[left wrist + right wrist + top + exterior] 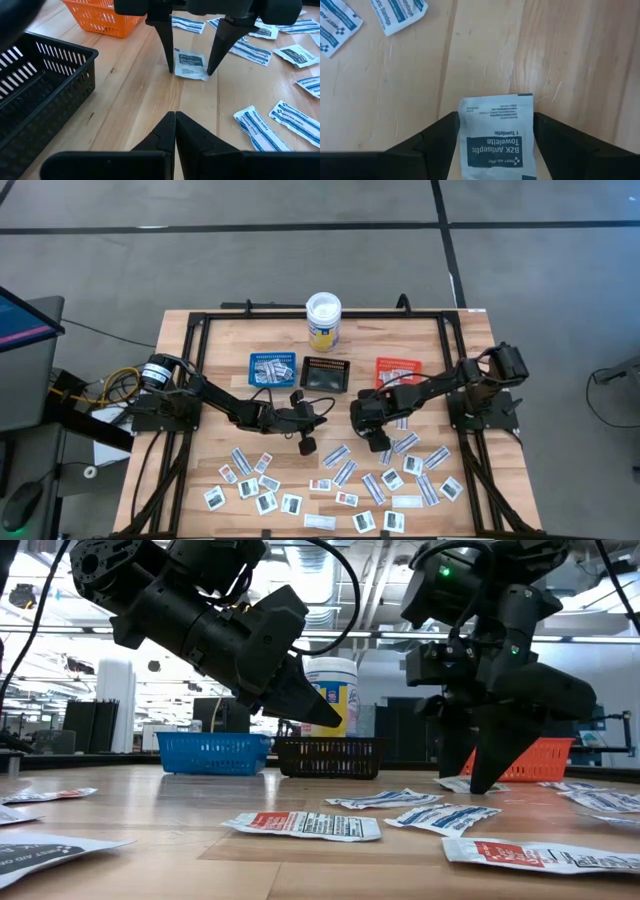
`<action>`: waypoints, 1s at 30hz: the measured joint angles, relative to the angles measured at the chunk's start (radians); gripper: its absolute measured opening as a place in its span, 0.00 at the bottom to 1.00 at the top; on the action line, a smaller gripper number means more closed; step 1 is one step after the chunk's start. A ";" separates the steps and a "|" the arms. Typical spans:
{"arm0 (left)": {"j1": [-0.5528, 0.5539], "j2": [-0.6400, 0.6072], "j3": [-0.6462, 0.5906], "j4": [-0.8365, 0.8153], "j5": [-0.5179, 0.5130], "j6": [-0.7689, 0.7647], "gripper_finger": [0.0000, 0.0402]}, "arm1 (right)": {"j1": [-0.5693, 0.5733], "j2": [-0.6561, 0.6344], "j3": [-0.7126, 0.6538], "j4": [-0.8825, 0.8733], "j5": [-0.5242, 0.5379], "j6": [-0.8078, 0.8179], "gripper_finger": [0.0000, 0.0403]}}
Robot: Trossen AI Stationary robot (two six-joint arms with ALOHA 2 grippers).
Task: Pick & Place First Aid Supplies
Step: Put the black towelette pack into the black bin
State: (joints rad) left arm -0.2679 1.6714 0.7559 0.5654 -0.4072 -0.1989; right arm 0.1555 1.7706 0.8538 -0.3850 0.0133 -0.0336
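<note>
The right gripper takes hold of the towelette packet (496,140) by its side edges next, to sort it into its tray.
Many flat paper packets (340,475) lie scattered on the near half of the wooden table. One squarish white packet with a dark label (497,142) lies flat on the table between the fingers of my right gripper (190,70). That gripper is open and points down, with its fingertips at the table on either side of the packet. My left gripper (175,127) is shut and empty. It hovers a little to the left of the right gripper, above the table, and points toward it (325,718). My right gripper has one finger (167,55) on each side of the squarish packet's two side edges (462,130), coming from above and pointing down. The packet lies flat on the table. Whether the fingers touch its edges, I cannot tell.
A blue tray (272,368), a black tray (325,373) and an orange tray (398,370) stand in a row behind the grippers. A white-lidded tub (323,320) stands at the far edge. Loose packets (260,130) lie close by on the right.
</note>
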 joint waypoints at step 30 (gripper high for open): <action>0.000 0.000 0.000 0.000 0.000 0.000 0.03 | -0.002 -0.002 0.081 -0.031 0.018 0.058 0.19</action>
State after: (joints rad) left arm -0.2679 1.6714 0.7559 0.5656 -0.4069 -0.1989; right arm 0.1539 1.7691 0.9348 -0.4162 0.0312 0.0242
